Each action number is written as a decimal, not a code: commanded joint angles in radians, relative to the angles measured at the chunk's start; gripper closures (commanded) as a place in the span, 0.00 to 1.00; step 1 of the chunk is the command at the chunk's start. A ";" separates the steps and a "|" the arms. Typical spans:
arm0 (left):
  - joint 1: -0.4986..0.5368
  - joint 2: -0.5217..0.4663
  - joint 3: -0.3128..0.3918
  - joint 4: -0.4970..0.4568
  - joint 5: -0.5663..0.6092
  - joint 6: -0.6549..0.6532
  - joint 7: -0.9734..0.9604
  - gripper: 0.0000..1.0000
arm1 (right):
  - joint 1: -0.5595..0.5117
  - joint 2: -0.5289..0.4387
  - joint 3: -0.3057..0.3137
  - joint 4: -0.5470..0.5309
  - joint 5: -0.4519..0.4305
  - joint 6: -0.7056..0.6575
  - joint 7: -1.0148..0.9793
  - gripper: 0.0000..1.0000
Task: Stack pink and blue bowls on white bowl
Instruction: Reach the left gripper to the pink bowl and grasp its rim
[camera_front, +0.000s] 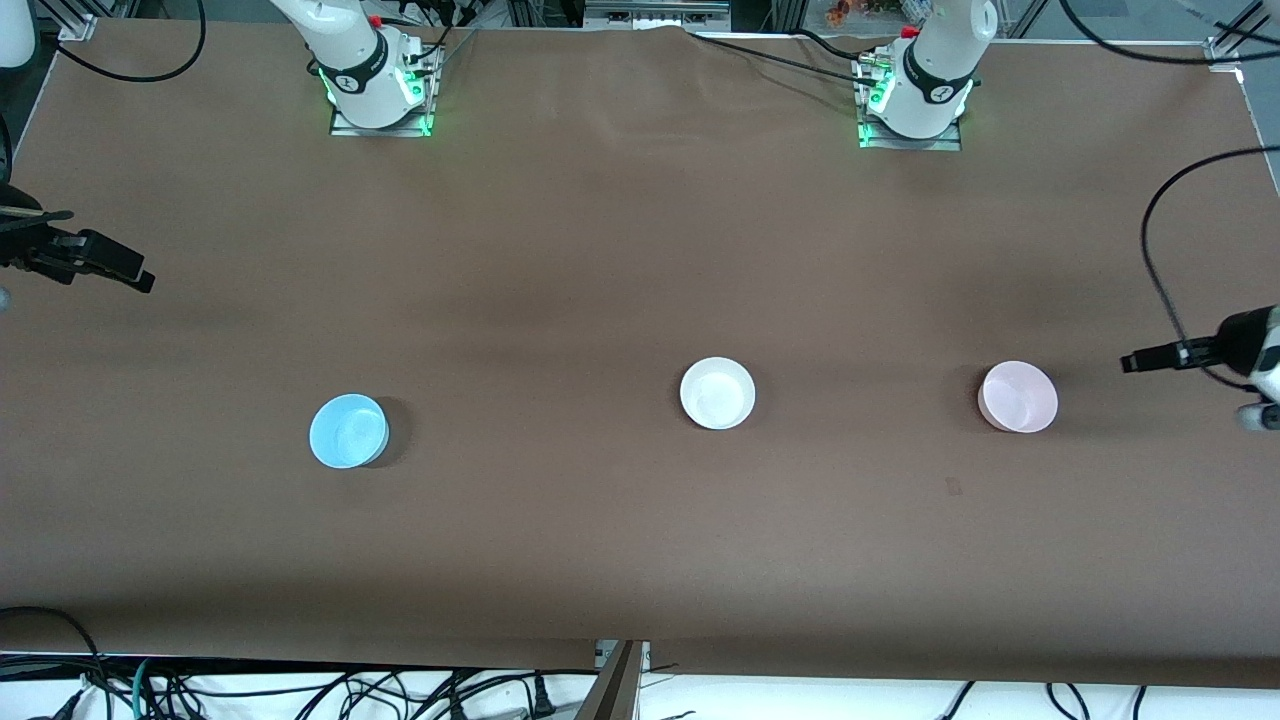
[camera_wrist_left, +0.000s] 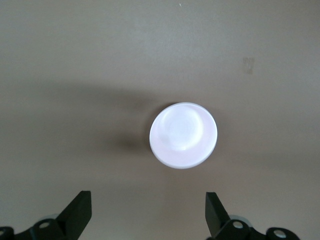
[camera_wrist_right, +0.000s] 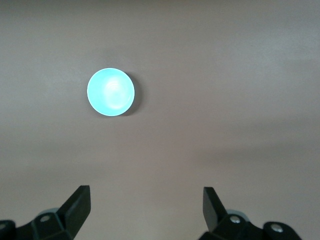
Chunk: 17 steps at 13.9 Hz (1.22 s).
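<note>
I next need to pick up the pink bowl by its rim (camera_front: 1053, 389) with my left gripper, so that I can stack it on the white bowl (camera_front: 717, 393).
The white bowl (camera_front: 717, 393) sits upright near the table's middle. The pale pink bowl (camera_front: 1017, 397) sits apart from it toward the left arm's end and shows in the left wrist view (camera_wrist_left: 183, 135). The sky blue bowl (camera_front: 348, 431) sits toward the right arm's end and shows in the right wrist view (camera_wrist_right: 111, 92). My left gripper (camera_front: 1140, 360) hangs open and empty over the table's left arm end, outward of the pink bowl; its jaws (camera_wrist_left: 148, 207) stand wide apart. My right gripper (camera_front: 120, 268) hangs open and empty over the right arm end; its jaws (camera_wrist_right: 145, 202) stand wide apart.
The brown table cover (camera_front: 600, 250) carries only the three bowls. A black cable (camera_front: 1160, 260) loops over the left arm's end of the table. Cables and a metal frame (camera_front: 615, 680) lie past the edge nearest the front camera.
</note>
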 joint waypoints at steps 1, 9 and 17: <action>0.032 0.030 0.002 -0.099 -0.105 0.140 0.114 0.00 | -0.001 0.008 0.000 0.026 0.012 -0.021 -0.011 0.01; 0.045 0.077 0.001 -0.310 -0.291 0.436 0.298 0.01 | -0.001 0.008 0.000 0.026 0.012 -0.030 -0.011 0.01; 0.035 0.129 0.001 -0.335 -0.406 0.518 0.458 0.35 | -0.002 0.008 0.000 0.026 0.012 -0.030 -0.010 0.01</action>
